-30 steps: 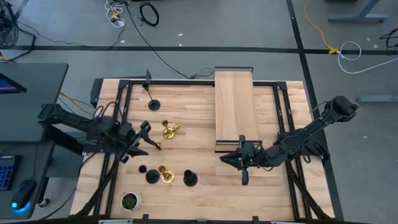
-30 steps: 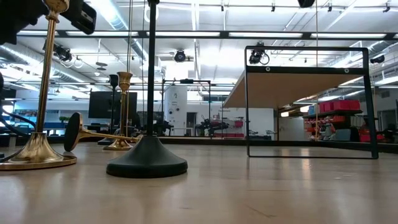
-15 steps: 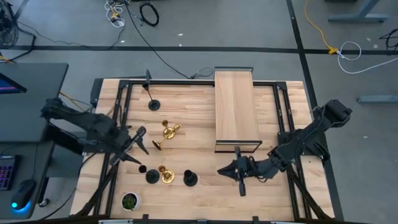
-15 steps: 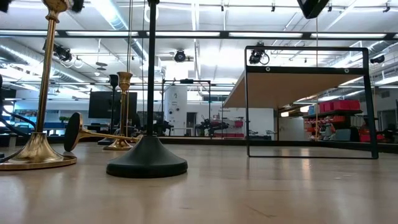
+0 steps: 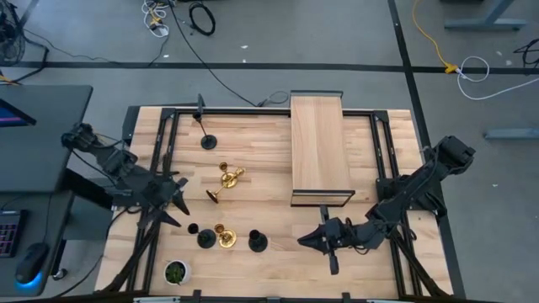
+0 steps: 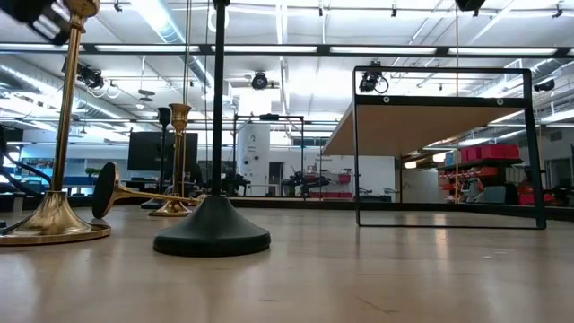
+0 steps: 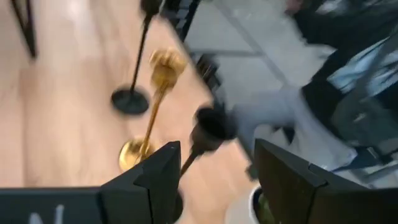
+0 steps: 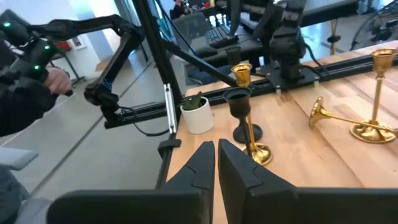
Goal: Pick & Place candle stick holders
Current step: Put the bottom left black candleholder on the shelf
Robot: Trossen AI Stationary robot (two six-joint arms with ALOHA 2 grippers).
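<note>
The black candle stick holder needs to go on the raised wooden shelf (image 5: 320,143). My left gripper will pick it up by its stem (image 5: 200,234) next.
Gold and black candle stick holders stand on their round bases on the wooden table (image 5: 269,269). One black one (image 5: 208,141) is far left, one gold one (image 5: 227,177) stands upright, and one gold one (image 5: 214,195) lies on its side. Black ones (image 5: 206,240) (image 5: 257,243) and a gold one (image 5: 225,237) stand in a near row. My left gripper (image 5: 173,200) is open and empty, left of the lying gold one. Its wrist view looks down on a black cup (image 7: 211,124). My right gripper (image 5: 313,240) is shut and empty, right of the near row (image 8: 249,134).
A raised wooden shelf on a black frame (image 5: 320,143) stands at the far middle of the table. A small green plant in a white pot (image 5: 175,272) sits at the near left corner. Black rails (image 5: 164,160) run along the table's sides.
My left gripper has drawn back from the lying gold candle stick holder toward the table's left and near edges. My right gripper has moved toward the near edge. The candle stick holders have stayed where they were.
</note>
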